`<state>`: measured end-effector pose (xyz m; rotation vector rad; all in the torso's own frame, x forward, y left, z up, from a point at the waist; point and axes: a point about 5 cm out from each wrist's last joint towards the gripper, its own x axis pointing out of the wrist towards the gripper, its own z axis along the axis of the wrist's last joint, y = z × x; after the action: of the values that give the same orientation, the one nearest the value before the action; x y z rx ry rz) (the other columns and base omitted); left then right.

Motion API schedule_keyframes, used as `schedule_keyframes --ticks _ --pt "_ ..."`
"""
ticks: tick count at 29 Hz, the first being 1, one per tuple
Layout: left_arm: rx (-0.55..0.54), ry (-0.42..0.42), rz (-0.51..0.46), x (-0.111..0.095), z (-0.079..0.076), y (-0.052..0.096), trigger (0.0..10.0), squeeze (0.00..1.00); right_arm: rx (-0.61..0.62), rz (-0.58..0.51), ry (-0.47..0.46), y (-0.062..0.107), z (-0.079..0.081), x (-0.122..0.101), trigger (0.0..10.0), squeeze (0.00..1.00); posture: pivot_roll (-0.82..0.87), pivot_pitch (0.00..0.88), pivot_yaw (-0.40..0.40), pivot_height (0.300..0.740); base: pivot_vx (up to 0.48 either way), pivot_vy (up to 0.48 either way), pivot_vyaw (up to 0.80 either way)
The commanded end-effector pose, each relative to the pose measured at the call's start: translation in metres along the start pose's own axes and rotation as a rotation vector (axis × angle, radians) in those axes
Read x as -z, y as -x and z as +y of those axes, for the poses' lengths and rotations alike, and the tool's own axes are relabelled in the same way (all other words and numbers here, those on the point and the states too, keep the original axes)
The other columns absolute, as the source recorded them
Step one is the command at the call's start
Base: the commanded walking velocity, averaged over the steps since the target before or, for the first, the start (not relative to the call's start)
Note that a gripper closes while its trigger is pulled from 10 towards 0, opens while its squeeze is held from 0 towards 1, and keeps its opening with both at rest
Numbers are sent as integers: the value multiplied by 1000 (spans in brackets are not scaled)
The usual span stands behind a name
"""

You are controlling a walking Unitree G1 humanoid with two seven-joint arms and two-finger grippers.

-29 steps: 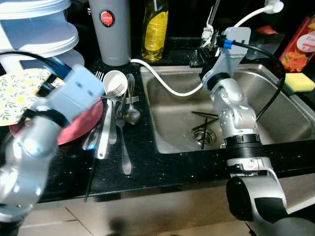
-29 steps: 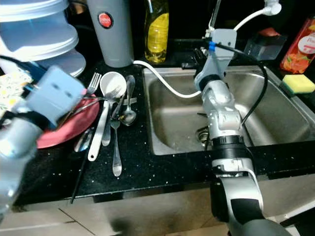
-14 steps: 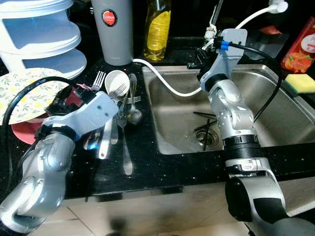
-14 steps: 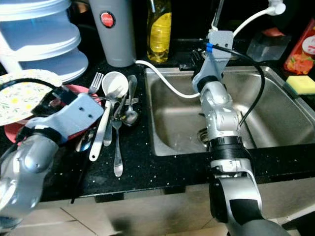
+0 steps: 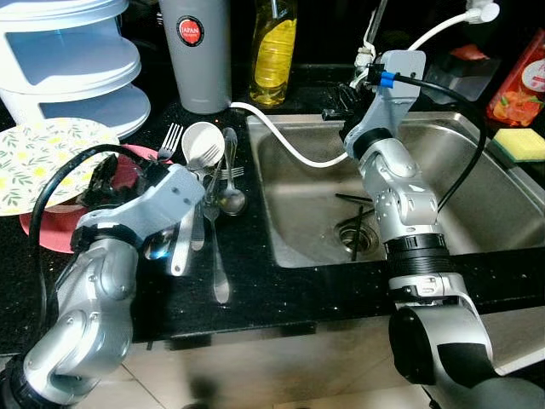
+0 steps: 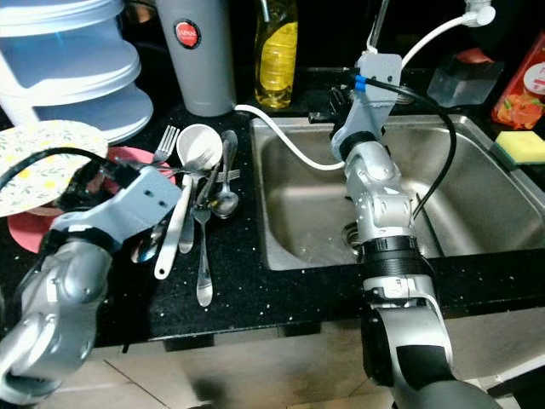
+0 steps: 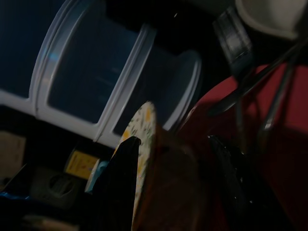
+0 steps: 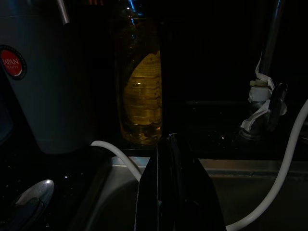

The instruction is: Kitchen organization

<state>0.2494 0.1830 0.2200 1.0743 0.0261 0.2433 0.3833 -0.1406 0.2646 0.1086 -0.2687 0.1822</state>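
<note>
I should grab the floral plate by its thin rim next with my left gripper, as its broad side is far wider than my open fingers.
My left gripper (image 5: 106, 183) sits low over the red plate (image 5: 47, 234) on the black counter, next to the floral plate (image 5: 43, 153). In the left wrist view its fingers (image 7: 122, 183) stand apart, open, with the red plate and the floral plate's rim (image 7: 142, 125) between them. Right of the plates lies a pile of cutlery (image 5: 209, 200) with a white cup (image 5: 200, 141). My right gripper (image 5: 341, 98) hovers at the sink's back left corner, its fingers (image 8: 168, 192) shut on nothing. Black chopsticks (image 5: 353, 230) lie by the sink drain.
A grey thermos (image 5: 203, 51), a yellow soap bottle (image 5: 274, 47) and stacked plastic containers (image 5: 68, 60) line the back of the counter. A white hose (image 5: 281, 141) runs into the steel sink (image 5: 502, 204). A yellow sponge (image 5: 519, 143) lies on its right rim.
My left arm has swung down and a little to the right, bringing its gripper lower over the red plate. The right arm has barely moved.
</note>
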Motion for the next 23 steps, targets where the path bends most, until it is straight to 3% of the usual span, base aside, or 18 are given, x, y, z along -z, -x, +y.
schedule_keyframes --ticks 1,4,5,6,7,9,10,11,12,13,19,23 --pt "-30 -6 36 4 3 -2 10000 0 2 16 -5 2 -1 6 10000 0 195 0 -39 740 0 0 0" --pt "-45 7 70 9 5 -3 10000 0 1 17 -6 2 -1 6 10000 0 195 0 -39 740 0 0 0" --pt "-50 12 84 11 5 -3 7373 0 1 18 -7 2 0 6 10000 0 195 0 -39 740 0 0 0" --pt "-55 28 103 13 6 -4 7373 0 1 18 -7 2 0 7 10000 0 193 0 -35 740 0 0 0" --pt "-63 45 122 16 8 -5 6588 0 0 19 -8 2 0 7 10000 0 193 0 -35 740 0 0 0" --pt "-69 56 134 17 9 -5 6588 0 -1 19 -8 2 0 7 10000 0 193 0 -35 740 0 0 0" --pt "-73 72 150 20 11 -6 4078 0 -1 20 -8 2 0 7 10000 0 193 0 -35 740 0 0 0" --pt "-76 79 158 21 12 -7 745 0 -1 20 -7 2 0 7 10000 0 192 0 -37 740 0 0 0" --pt "-78 82 162 22 12 -7 745 0 -1 21 -7 2 0 7 10000 0 192 0 -38 740 0 0 0" --pt "-77 88 164 23 13 -8 0 0 -1 21 -7 2 0 7 10000 0 191 0 -38 740 0 0 0" --pt "-78 81 130 18 13 -9 0 0 -3 21 -6 2 0 7 10000 0 191 0 -39 740 0 0 0" --pt "-77 73 -27 -3 13 -9 0 0 -4 20 -6 2 0 7 10000 0 188 0 -39 740 0 0 0"
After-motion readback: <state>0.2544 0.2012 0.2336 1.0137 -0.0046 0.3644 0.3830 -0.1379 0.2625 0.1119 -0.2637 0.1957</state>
